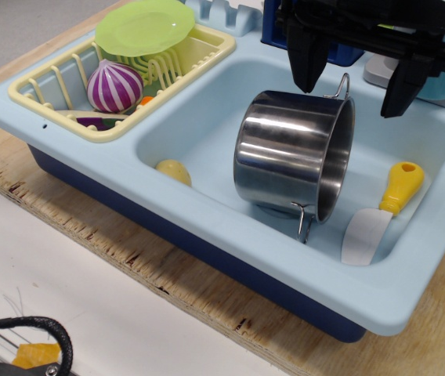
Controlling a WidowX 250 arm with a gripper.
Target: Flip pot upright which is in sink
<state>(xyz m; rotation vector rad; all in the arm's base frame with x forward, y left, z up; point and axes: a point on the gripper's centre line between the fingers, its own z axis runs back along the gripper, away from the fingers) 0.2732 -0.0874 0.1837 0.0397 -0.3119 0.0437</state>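
The robot's gripper will next take hold of the steel pot by its rim (351, 117) and then flip the pot (289, 157) upright in the sink.
The shiny steel pot (289, 157) lies on its side in the basin of the light blue sink (207, 235), its open mouth facing right. One wire loop handle points up at the rim, the other down. My black gripper (356, 82) hangs open above the pot's rim, one finger (307, 66) left of the upper handle and one finger (401, 86) to its right. It holds nothing and is apart from the pot.
A yellow-handled toy knife (383, 211) lies in the basin right of the pot. A yellow ball-like item (174, 171) sits at the basin's left. A yellow dish rack (121, 78) holds a green plate (144, 27) and a purple onion (114, 86).
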